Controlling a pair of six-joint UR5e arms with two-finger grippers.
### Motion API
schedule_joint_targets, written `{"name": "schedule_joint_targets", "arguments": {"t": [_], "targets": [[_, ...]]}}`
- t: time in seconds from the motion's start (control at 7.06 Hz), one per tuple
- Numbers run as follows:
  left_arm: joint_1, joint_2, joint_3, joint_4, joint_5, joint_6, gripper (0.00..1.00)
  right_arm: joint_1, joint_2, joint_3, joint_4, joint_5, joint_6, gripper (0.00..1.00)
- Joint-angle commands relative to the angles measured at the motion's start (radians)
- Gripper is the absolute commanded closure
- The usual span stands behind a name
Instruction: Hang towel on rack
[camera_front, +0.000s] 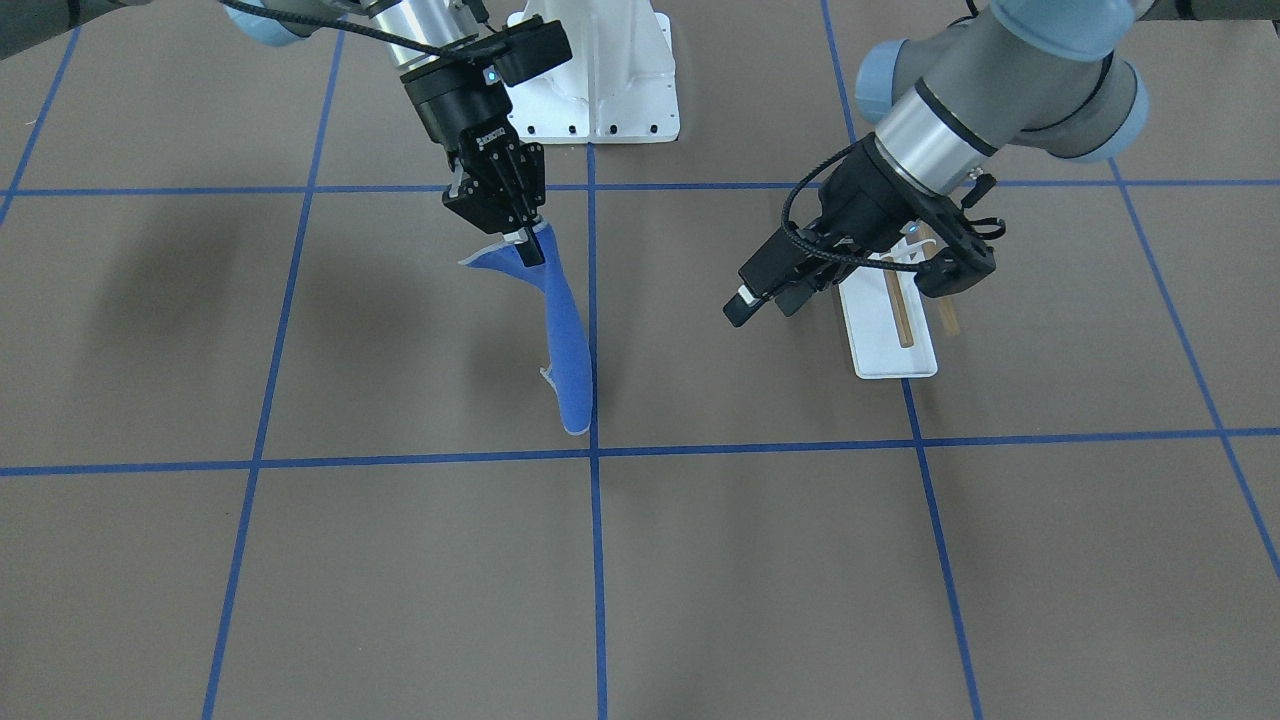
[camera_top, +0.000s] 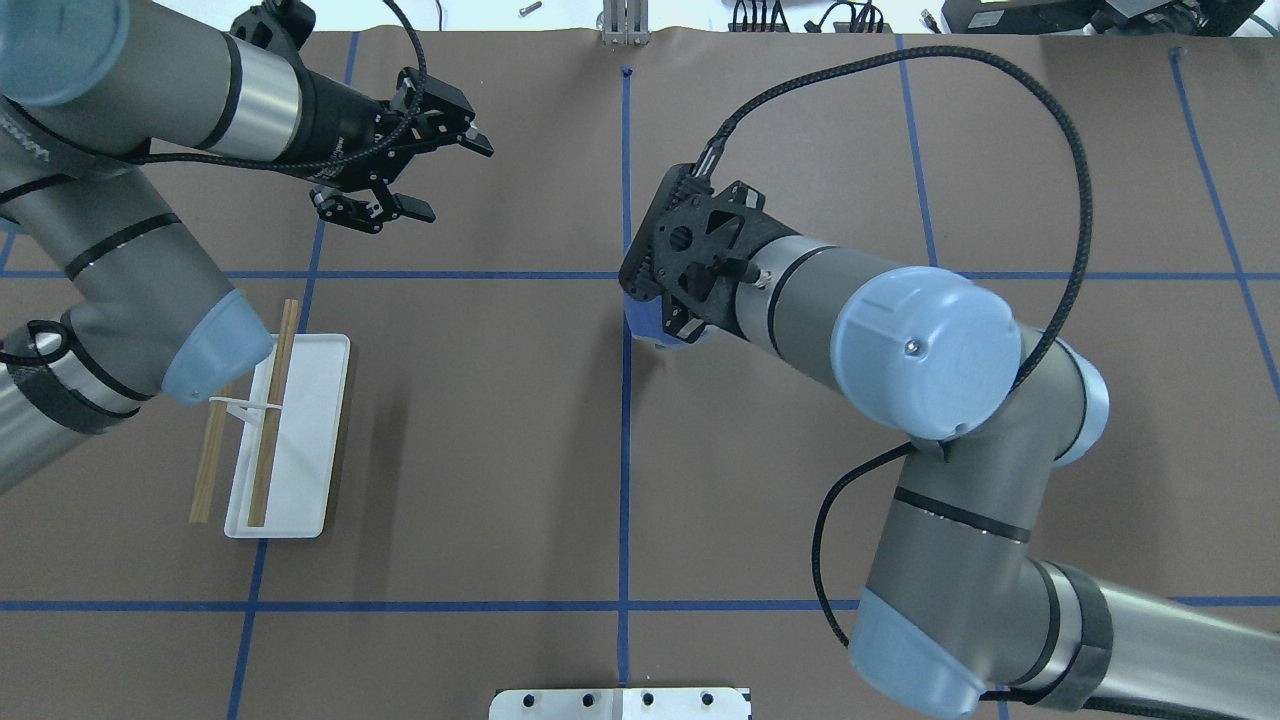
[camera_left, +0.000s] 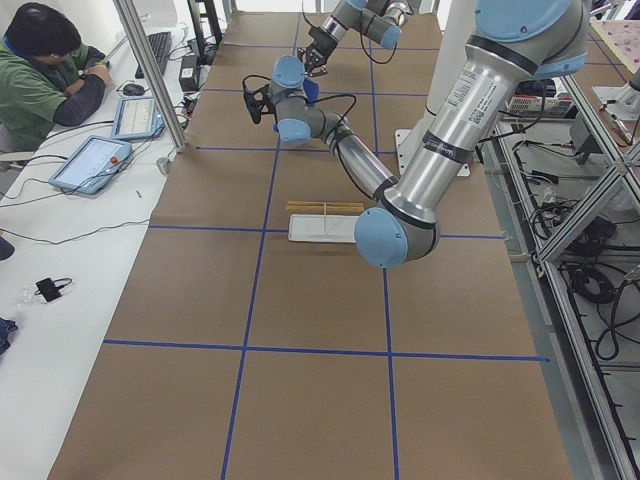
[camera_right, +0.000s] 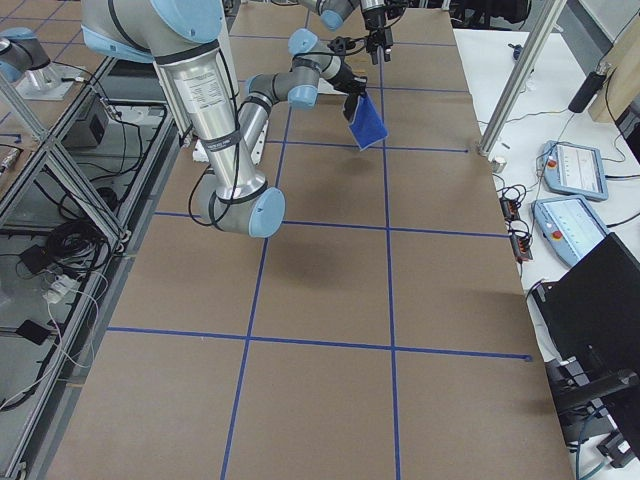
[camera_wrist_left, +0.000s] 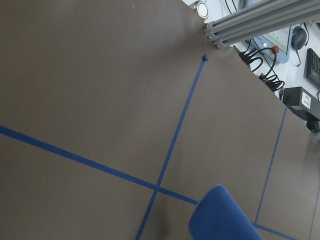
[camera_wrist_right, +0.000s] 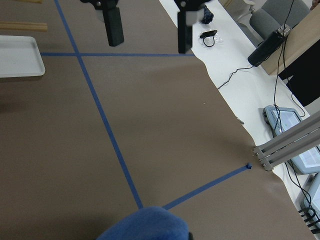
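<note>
The blue towel is to hang over the rack's wooden dowels, so my left gripper will next take the towel by its edge (camera_front: 569, 286).
The blue towel (camera_front: 568, 330) hangs from my right gripper (camera_front: 528, 240), which is shut on its top corner. Its lower end reaches down near the table by the centre tape line. It also shows in the exterior right view (camera_right: 368, 120), and as a blue edge under my right wrist in the overhead view (camera_top: 655, 328). The rack (camera_top: 290, 430) stands on the table's left side, with a white base and two wooden dowels (camera_front: 905, 312). My left gripper (camera_top: 452, 180) is open and empty. It hovers beyond the rack's far end, apart from it, and also shows in the front view (camera_front: 765, 303).
The large white bolted pedestal (camera_front: 600, 80) stands at the robot's edge of the table between the arms. Blue tape lines (camera_front: 596, 452) grid the brown table. An operator (camera_left: 50, 60) sits at a side desk with tablets.
</note>
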Motion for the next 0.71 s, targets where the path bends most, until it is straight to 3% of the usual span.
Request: {"name": "schedule_joint_targets", "arguments": {"t": [0.0,0.57], "targets": [[0.045,-0.009,0.000,0.001,0.048,-0.022,0.10,-0.049,0.072,-0.026,-0.052,-0.040,-0.006,1.00],[0.110,-0.034,0.006,0.006,0.097,-0.020,0.22,-0.086,0.132,-0.089,-0.052,-0.083,-0.007,1.00]]}}
